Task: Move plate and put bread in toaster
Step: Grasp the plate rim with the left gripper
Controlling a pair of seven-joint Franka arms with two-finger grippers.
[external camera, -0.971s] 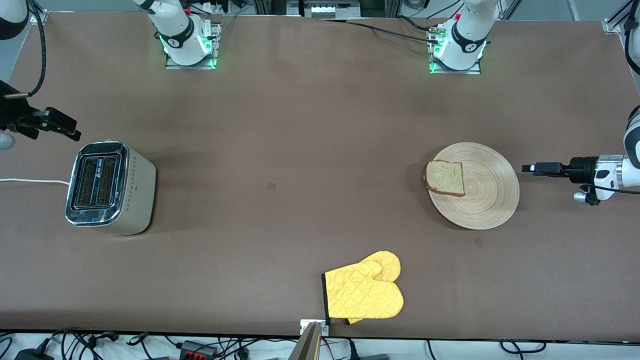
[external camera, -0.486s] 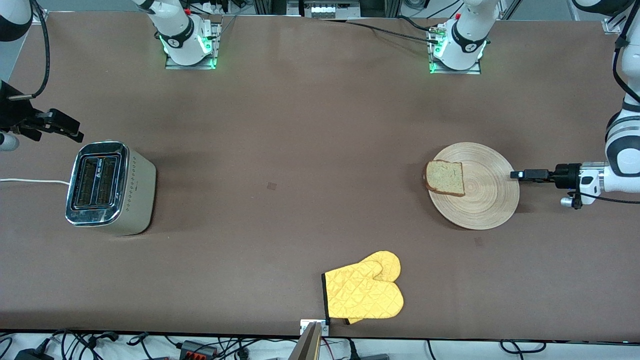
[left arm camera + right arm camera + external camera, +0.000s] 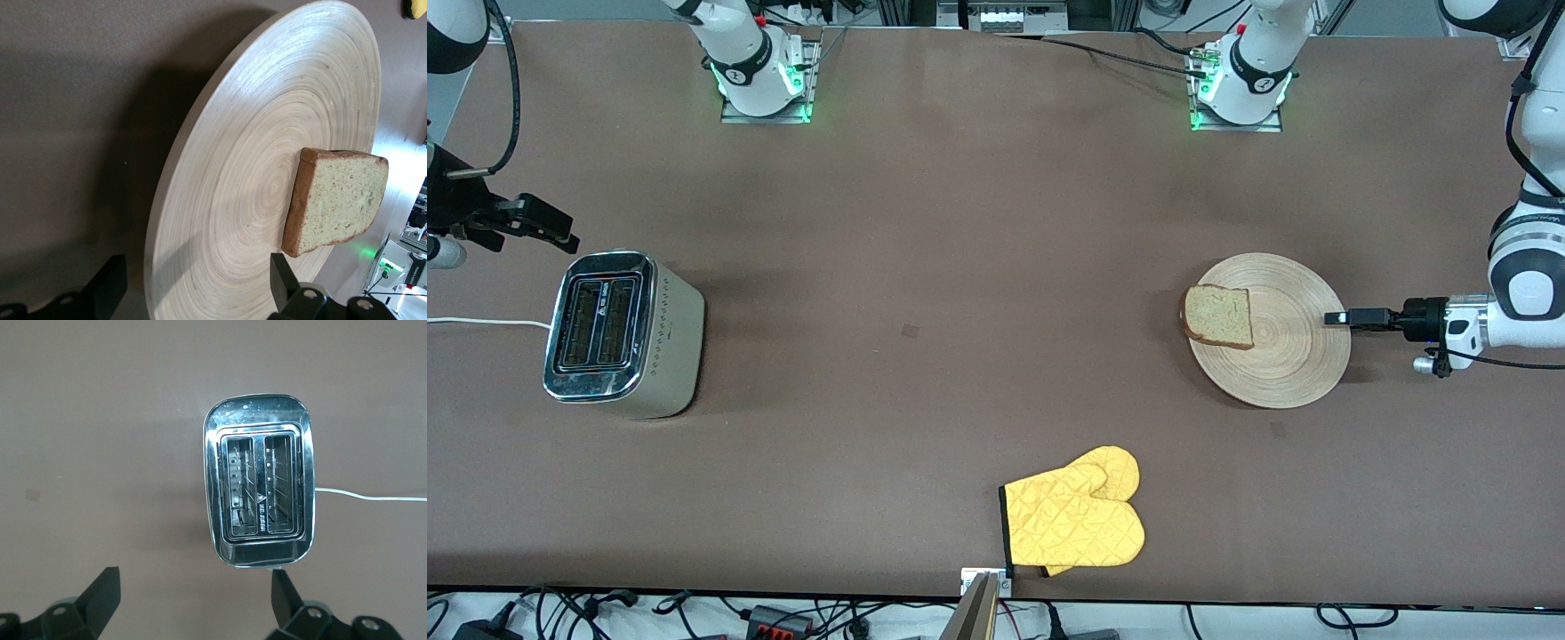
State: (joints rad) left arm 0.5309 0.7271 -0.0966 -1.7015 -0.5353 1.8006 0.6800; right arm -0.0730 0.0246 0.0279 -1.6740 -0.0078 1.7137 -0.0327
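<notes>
The plate's rim runs between the open fingers of my left gripper and closing now would catch it, so my left gripper closes next.
The light-wood plate lies toward the left arm's end of the table. The bread lies on it, at the edge toward the toaster. My left gripper is open and low at the plate's rim, on the side away from the bread. In the left wrist view the plate has its rim running between the fingers of my left gripper, and the bread lies past them. The toaster stands toward the right arm's end. My right gripper is open and empty, up in the air beside it. The right wrist view shows the toaster ahead of the right gripper.
A yellow oven mitt lies near the table's front edge, nearer to the front camera than the plate. The toaster's white cord runs off toward the right arm's end of the table.
My left gripper has moved toward the plate and lower, from clear of it to its rim. The right gripper has shifted only slightly. Plate, bread and toaster have not moved.
</notes>
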